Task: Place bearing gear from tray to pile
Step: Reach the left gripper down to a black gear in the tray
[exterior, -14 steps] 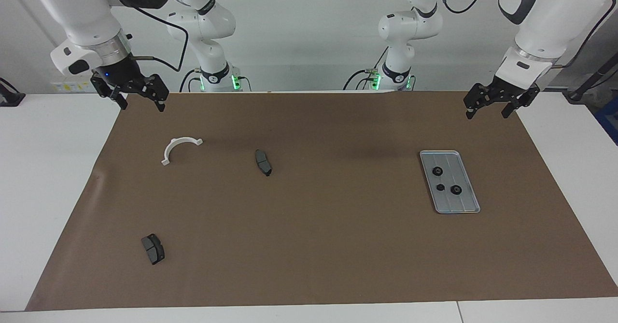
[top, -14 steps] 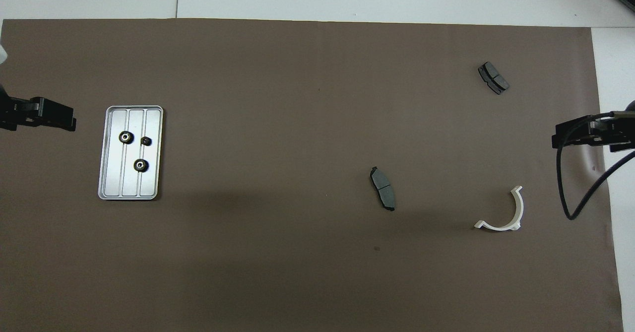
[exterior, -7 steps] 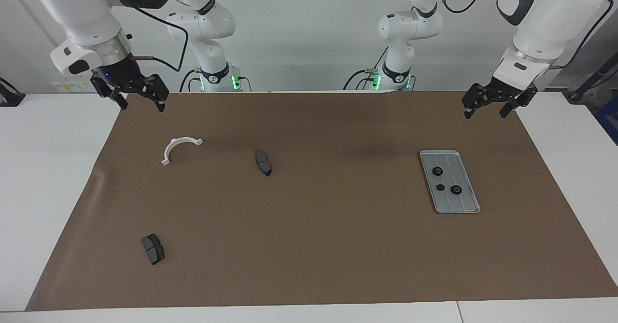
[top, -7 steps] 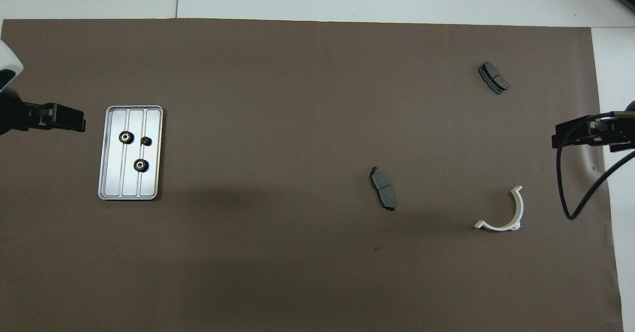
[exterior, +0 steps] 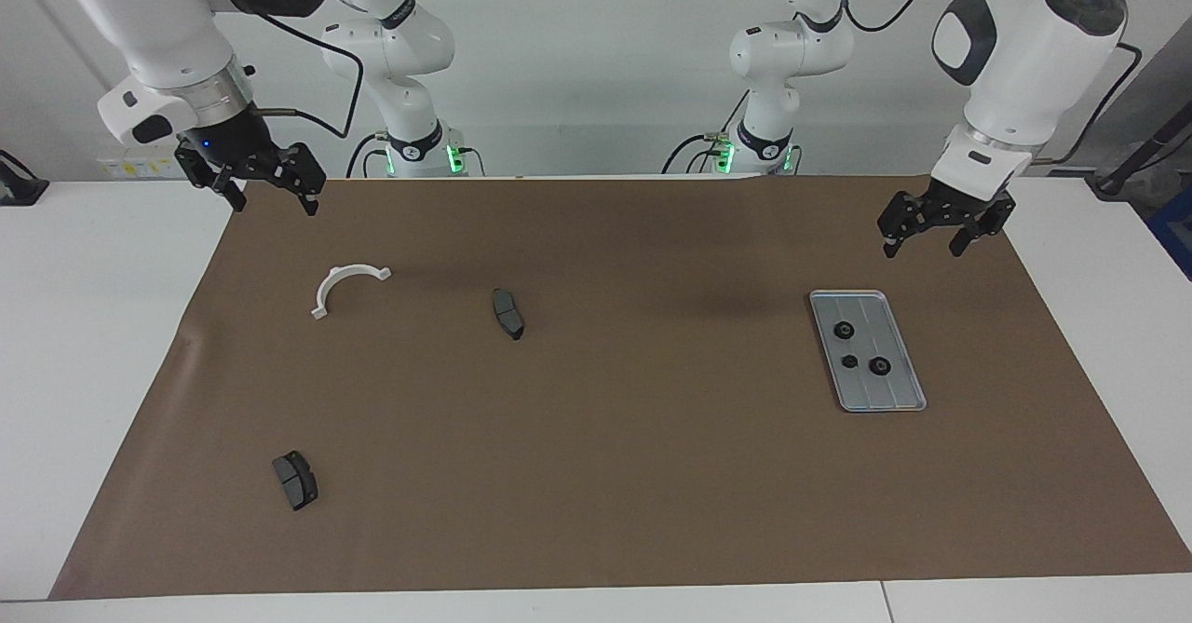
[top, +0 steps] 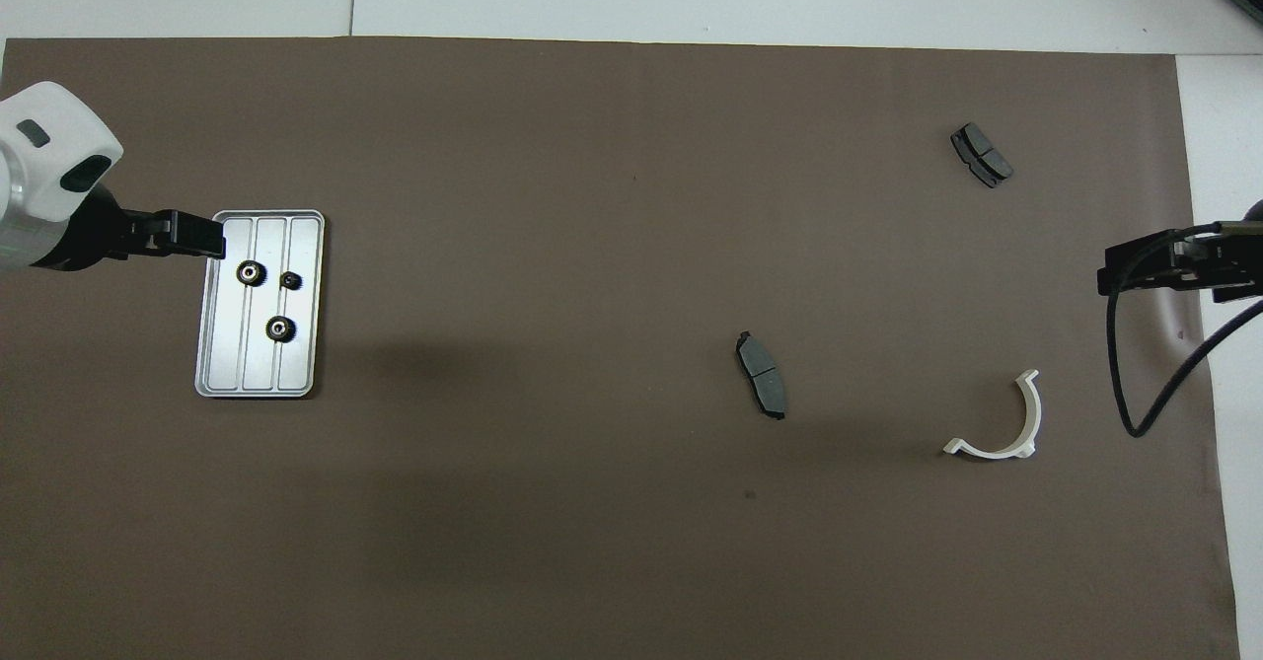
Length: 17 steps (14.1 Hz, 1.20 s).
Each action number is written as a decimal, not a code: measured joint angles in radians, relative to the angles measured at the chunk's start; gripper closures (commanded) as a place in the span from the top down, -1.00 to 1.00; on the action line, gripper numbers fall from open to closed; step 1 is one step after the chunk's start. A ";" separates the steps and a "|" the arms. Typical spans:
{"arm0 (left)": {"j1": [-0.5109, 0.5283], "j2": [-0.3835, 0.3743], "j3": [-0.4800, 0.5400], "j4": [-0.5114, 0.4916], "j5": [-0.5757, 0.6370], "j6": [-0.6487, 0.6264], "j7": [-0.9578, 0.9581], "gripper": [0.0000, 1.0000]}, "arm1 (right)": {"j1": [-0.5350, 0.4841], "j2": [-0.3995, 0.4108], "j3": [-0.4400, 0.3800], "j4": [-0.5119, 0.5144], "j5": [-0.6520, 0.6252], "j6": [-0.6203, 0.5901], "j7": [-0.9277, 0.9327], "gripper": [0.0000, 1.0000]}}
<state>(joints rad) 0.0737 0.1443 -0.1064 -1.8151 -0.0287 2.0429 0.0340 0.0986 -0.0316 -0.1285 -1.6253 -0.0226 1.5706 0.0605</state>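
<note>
The left gripper grabs the large bearing gear nearest to it by its outer rim (top: 290,280) next, to get it out of the tray (top: 260,358) for the pile.
The silver ridged tray (exterior: 896,396) lies on the brown mat toward the left arm's end and also shows in the overhead view (top: 257,369). Three black gears lie in it (exterior: 844,330) (exterior: 849,360) (exterior: 879,365); from overhead they show as (top: 252,271) (top: 290,279) (top: 281,328) two large ones and one small one. My left gripper (exterior: 922,250) (top: 202,236) is open and empty, up in the air over the tray's outer rim. My right gripper (exterior: 273,206) (top: 1115,270) is open and empty, and waits over the mat's edge at the right arm's end.
The pile's parts lie scattered toward the right arm's end: a white semicircular bracket (exterior: 335,278) (top: 1036,413), a dark brake pad (exterior: 508,314) (top: 762,374) near the middle, and another brake pad (exterior: 295,480) (top: 981,154) farther from the robots.
My left gripper has moved from above the mat, near its edge, toward the tray and dropped a little. The right arm, tray, gears and pile parts have not moved.
</note>
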 measured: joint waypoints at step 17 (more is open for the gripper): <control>0.062 0.230 0.013 -0.080 -0.003 0.225 -0.192 0.31 | 0.000 0.000 0.000 0.000 0.000 0.000 0.000 1.00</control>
<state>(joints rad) 0.1353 0.3747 -0.0936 -1.8948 -0.0320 2.2682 -0.1575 0.0986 -0.0316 -0.1285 -1.6253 -0.0226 1.5706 0.0605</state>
